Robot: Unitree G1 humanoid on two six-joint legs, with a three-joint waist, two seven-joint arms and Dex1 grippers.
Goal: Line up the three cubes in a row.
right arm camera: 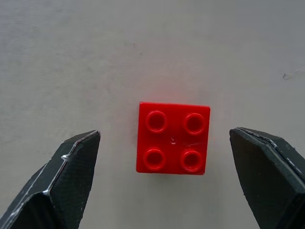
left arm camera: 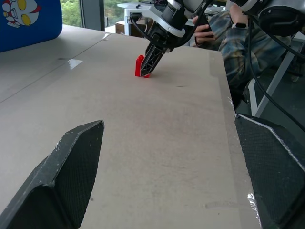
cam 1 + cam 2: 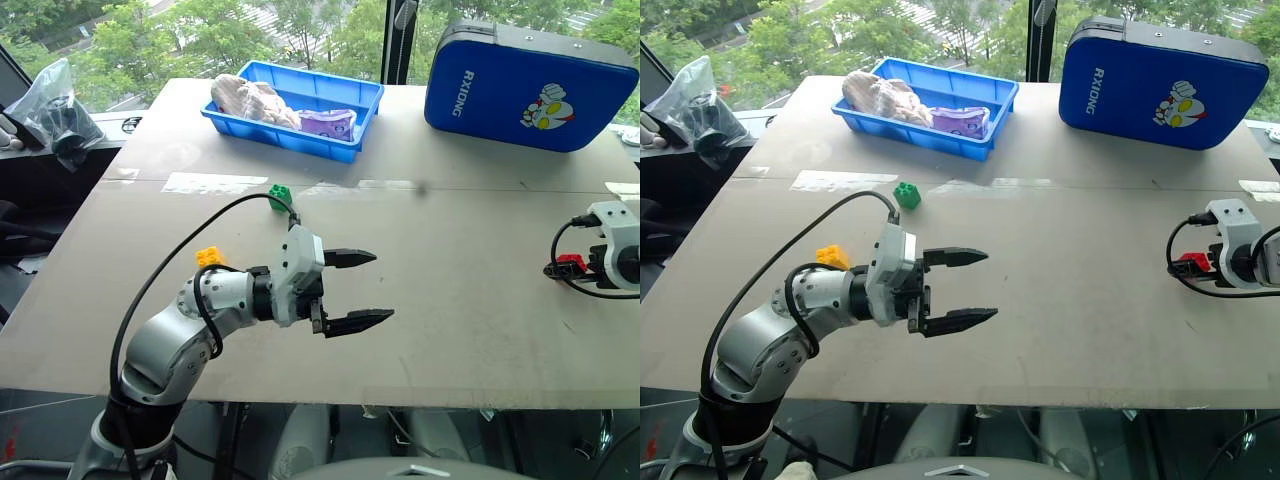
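Note:
My fingers are near the table on either side of the red cube and closing now would catch it, so my right gripper closes next.
The red cube point(image 1: 173, 138) lies studs up on the table, between the wide-apart fingers of my open right gripper point(image 1: 165, 132), which points down at it without touching. From the left wrist view the same red cube point(image 2: 139, 67) stands just beside the right gripper's lowered fingers point(image 2: 151, 61). The green cube point(image 3: 280, 196) sits mid-table near the tape line. Nearer to me on the left is the yellow-orange cube point(image 3: 209, 256), behind my left forearm. My left gripper point(image 3: 381, 288) hovers level over the table, pointing right, open and empty.
A blue tray point(image 3: 357, 103) holding bagged items stands at the back. A blue case point(image 3: 530, 90) stands at the back right, and a plastic bag point(image 3: 50, 105) lies off the table's left. A person point(image 2: 228, 28) sits beyond the table's right edge.

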